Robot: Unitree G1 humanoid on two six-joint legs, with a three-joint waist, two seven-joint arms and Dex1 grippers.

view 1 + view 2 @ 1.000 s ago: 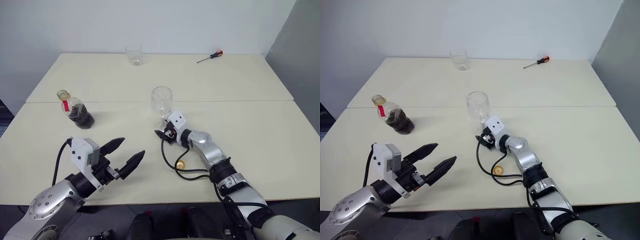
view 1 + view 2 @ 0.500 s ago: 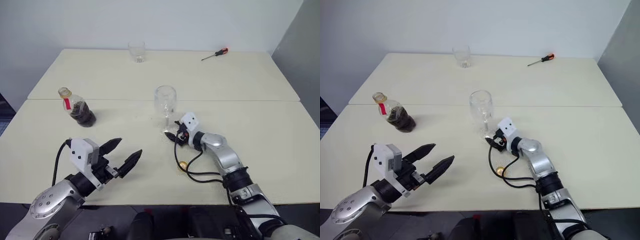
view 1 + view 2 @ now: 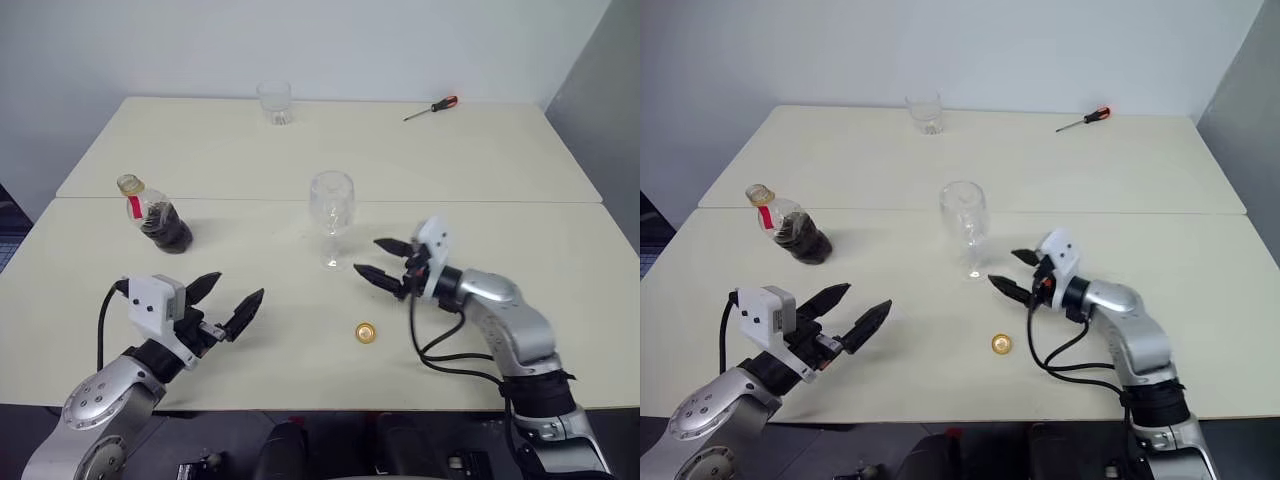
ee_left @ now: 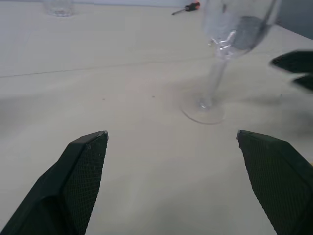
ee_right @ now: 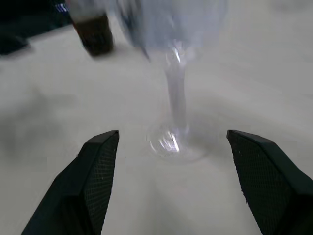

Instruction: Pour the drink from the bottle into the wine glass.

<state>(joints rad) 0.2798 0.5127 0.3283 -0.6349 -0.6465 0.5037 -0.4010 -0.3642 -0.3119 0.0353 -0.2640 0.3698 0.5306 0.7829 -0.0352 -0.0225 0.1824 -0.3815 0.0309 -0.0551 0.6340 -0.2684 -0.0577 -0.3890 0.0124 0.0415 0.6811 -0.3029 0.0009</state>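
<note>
I need to grab the bottle next with my left gripper, around its body below the red label, so that it stays steady. The bottle stands with its cap off and has dark drink inside.
The bottle stands uncapped at the table's left, with the dark drink in its lower body and a red label at the neck. Near the table's middle stands the wine glass, upright and clear. A little right of its foot, my right gripper hovers open, pointing at the stem, with nothing between its fingers. My left gripper is open and empty near the front left, well short of the bottle, and faces the glass. The yellow cap lies on the table in front of the glass.
A short clear tumbler stands at the far edge of the table. A red-handled screwdriver lies at the back right. A seam runs across the table behind the wine glass.
My right gripper has lifted off the table beside the glass foot and drawn back to the right. The left gripper has drifted slightly left. Bottle, glass and cap have stayed put.
</note>
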